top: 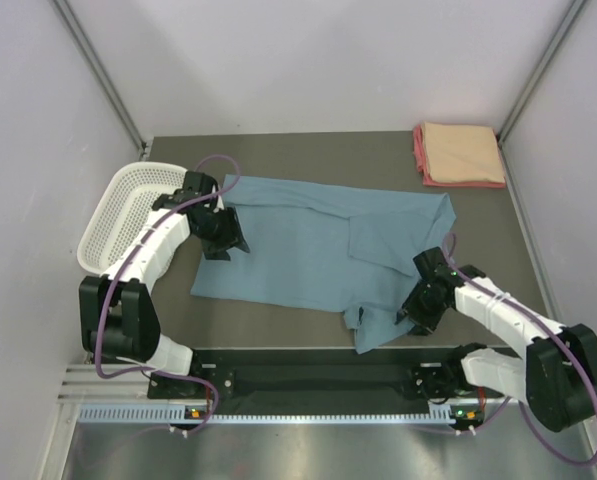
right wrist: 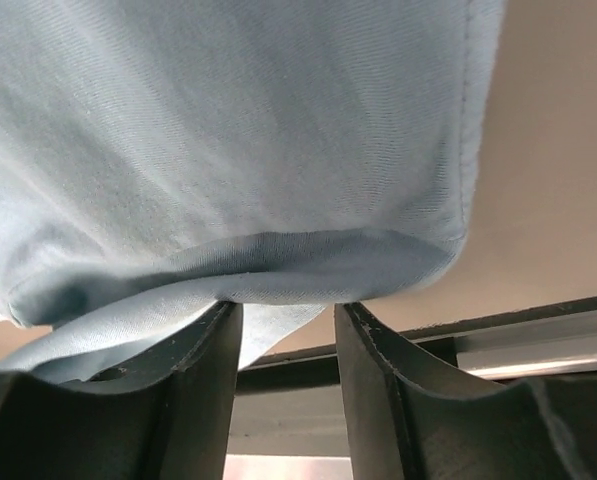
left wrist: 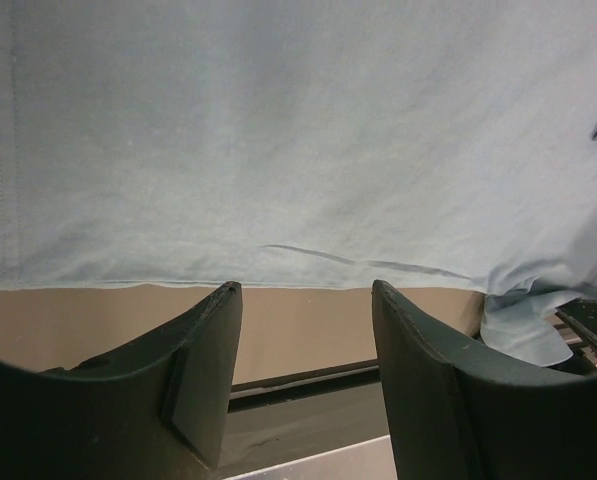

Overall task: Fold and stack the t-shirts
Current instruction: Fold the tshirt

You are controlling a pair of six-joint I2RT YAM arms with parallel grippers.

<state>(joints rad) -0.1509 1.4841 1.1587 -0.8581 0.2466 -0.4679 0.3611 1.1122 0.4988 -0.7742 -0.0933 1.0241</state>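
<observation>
The right gripper grabs the blue-grey t-shirt's rounded fold at its near edge (right wrist: 290,287) next, to fold the t-shirt's near side over its far side.
The large blue-grey t-shirt (top: 318,245) lies spread on the table, partly folded, with a rumpled flap at its near right. My left gripper (top: 224,240) is open over the shirt's left edge; in the left wrist view its jaws (left wrist: 306,295) stand apart with nothing between them, just short of the shirt's hem (left wrist: 298,130). My right gripper (top: 418,305) is open at the shirt's near right part; its fingertips (right wrist: 288,310) touch a rounded fold of blue cloth (right wrist: 228,130) without closing on it. A folded peach shirt (top: 463,150) lies on a pink-red one (top: 419,160) at the far right corner.
A white mesh basket (top: 118,215) stands at the left edge, next to my left arm. The brown table (top: 278,150) is bounded by pale walls at back and sides. A black rail (top: 308,375) runs along the near edge.
</observation>
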